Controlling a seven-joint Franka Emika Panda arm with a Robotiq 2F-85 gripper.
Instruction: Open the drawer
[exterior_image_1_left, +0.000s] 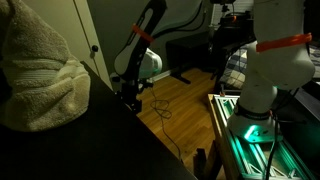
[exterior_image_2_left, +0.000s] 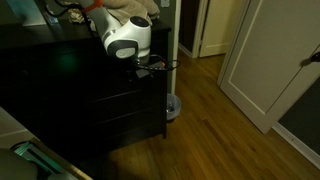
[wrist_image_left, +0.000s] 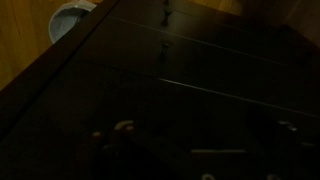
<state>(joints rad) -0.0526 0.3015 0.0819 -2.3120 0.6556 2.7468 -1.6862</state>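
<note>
My gripper needs to grab the small knob on the front side of the top drawer next. Then it will pull the drawer straight out to open it.
A black dresser (exterior_image_2_left: 70, 110) has several stacked drawers with thin seams between them. The top drawer front (exterior_image_2_left: 120, 82) lies just under my gripper (exterior_image_2_left: 141, 68), which hangs at the dresser's upper front corner, below the white wrist (exterior_image_2_left: 125, 40). In an exterior view the gripper (exterior_image_1_left: 130, 96) sits against the dresser's edge (exterior_image_1_left: 110, 120). The wrist view looks down the dark drawer fronts (wrist_image_left: 200, 70), with small knobs (wrist_image_left: 165, 13) in a line. The fingers are lost in the dark, so I cannot tell whether they are open or shut.
A beige plush towel (exterior_image_1_left: 35, 70) lies on top of the dresser. A small white bin (exterior_image_2_left: 172, 106) stands on the wood floor by the dresser's corner, also in the wrist view (wrist_image_left: 70, 18). White doors (exterior_image_2_left: 260, 60) stand behind. The robot base (exterior_image_1_left: 270, 70) and a lit rack (exterior_image_1_left: 250, 135) are nearby.
</note>
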